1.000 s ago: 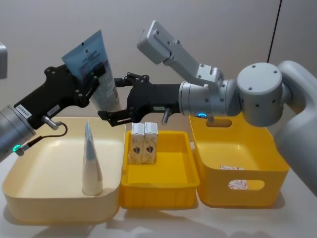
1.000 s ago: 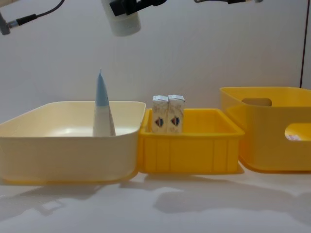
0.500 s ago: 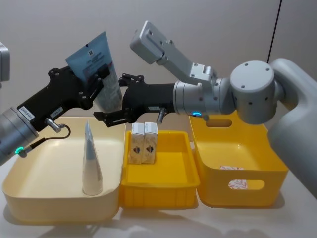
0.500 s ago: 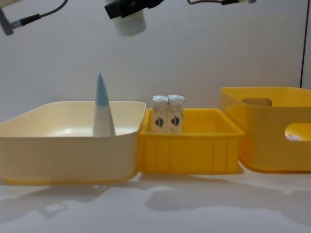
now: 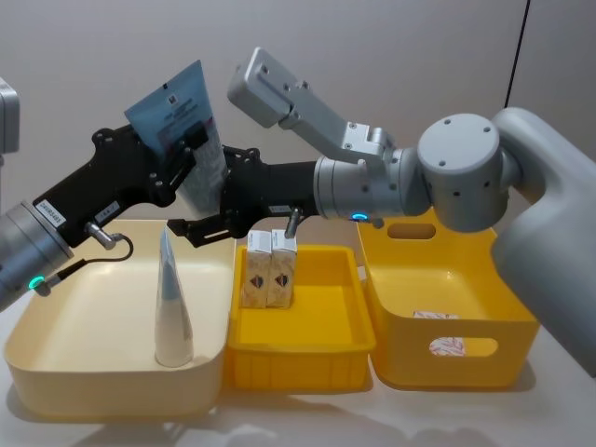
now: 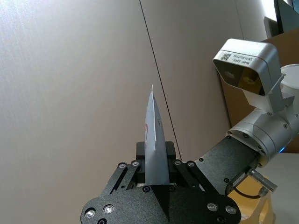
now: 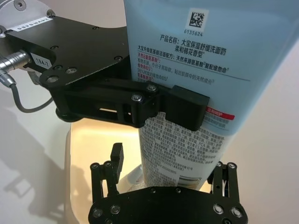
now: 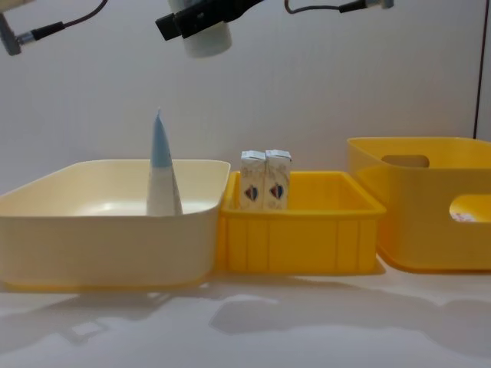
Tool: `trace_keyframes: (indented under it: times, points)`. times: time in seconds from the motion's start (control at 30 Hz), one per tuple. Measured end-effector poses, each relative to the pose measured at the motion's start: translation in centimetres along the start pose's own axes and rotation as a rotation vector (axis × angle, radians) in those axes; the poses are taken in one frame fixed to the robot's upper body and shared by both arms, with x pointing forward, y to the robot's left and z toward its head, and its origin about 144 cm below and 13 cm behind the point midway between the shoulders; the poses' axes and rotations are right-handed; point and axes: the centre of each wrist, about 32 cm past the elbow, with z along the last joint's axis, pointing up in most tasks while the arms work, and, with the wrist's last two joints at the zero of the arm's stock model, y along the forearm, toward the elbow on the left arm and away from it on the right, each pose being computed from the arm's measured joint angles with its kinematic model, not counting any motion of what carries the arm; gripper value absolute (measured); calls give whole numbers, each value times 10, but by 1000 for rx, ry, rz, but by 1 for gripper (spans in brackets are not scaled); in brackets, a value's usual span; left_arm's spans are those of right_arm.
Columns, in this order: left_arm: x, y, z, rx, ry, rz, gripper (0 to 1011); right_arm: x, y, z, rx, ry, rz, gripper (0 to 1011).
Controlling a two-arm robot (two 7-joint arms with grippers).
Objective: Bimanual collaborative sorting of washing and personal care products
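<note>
Next, my right gripper grabs the tube by its whitish lower end, since my left gripper's fingers already cover the middle of the tube.
A light-blue squeeze tube hangs in the air over the cream tub's far edge, with my left gripper shut on its middle. Edge-on, the tube rises from the left gripper. My right gripper is open, one finger on each side of the tube's whitish base without closing on it. The tube passes down between the right gripper's fingers. A second tube stands upright in the cream tub. Two speckled cartons stand together in the yellow tray.
A deep yellow bin with handle cut-outs stands right of the tray, a speckled pack lying inside. The three containers sit side by side: tub, tray, bin. Bare tabletop lies in front.
My right gripper has slid left toward the held tube, and its open fingers now flank the tube's base. The left gripper and tube have shifted slightly.
</note>
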Motion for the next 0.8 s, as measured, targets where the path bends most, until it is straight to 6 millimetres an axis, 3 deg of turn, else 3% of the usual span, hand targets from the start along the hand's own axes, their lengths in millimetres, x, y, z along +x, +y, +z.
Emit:
trace_keyframes:
  times: [0.47, 0.8]
  points:
    - [-1, 0, 0, 3, 0, 3, 235, 0, 6, 2, -10, -7, 8, 1002]
    - [-1, 0, 0, 4, -2, 5, 234, 0, 9, 3, -12, -8, 13, 783]
